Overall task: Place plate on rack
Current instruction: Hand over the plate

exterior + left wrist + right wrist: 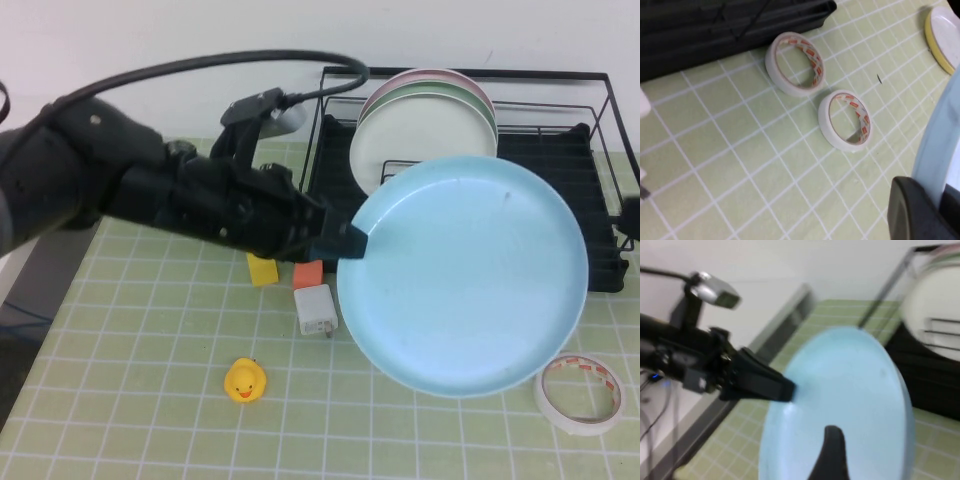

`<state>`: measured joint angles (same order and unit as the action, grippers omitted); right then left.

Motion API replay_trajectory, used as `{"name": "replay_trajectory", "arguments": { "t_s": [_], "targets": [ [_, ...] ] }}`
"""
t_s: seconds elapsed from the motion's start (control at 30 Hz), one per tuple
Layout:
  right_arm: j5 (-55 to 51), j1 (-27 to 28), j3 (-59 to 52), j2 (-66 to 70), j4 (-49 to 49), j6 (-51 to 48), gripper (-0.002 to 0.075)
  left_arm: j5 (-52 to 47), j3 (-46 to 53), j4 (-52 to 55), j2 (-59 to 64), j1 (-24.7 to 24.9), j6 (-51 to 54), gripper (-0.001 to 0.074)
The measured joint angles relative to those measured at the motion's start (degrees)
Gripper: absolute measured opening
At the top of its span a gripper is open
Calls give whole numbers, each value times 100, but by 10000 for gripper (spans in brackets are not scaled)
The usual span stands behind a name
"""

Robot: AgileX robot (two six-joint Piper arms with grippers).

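Observation:
Next, my right gripper grabs the plate's free rim opposite my left gripper, whose closed fingers already crowd the other side of the rim.
The light-blue plate (465, 275) hangs tilted in the air in front of the rack (560, 100), its face toward the high camera. My left gripper (350, 243) is shut on its left rim. In the left wrist view the plate's rim (940, 145) runs between the dark pads (912, 210). My right gripper (632, 215) shows only as a dark bit at the right edge, close to the plate's right rim. In the right wrist view the plate (840, 390) fills the middle. The rack holds a white plate (420, 140) with green and pink plates behind it.
On the green grid mat lie a tape roll (578, 393), a yellow duck (244, 380), a white charger (315, 308), an orange block (307, 273) and a yellow block (262, 268). The left wrist view shows two tape rolls (794, 62) (845, 120) and a yellow-rimmed lid (942, 35).

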<state>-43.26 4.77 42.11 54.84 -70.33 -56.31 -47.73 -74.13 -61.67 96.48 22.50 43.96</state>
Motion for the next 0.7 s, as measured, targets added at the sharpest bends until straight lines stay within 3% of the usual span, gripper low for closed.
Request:
{"name": "replay_trajectory", "arguments": {
  "t_s": [0.2, 0.43, 0.6, 0.7],
  "targets": [
    [-758, -45, 487, 1088, -248, -539, 571, 185, 425, -466, -352, 0, 429, 4],
    [-1018, -678, 497, 1867, 52, -585, 536, 288, 434, -647, -492, 0, 600, 4],
    [-1018, -1013, 497, 2097, 57, -737, 383, 223, 434, -689, -492, 0, 710, 4],
    [-1018, -1072, 497, 2103, -13, -1026, 204, 214, 434, -628, -497, 0, 735, 5]
  ]
}}
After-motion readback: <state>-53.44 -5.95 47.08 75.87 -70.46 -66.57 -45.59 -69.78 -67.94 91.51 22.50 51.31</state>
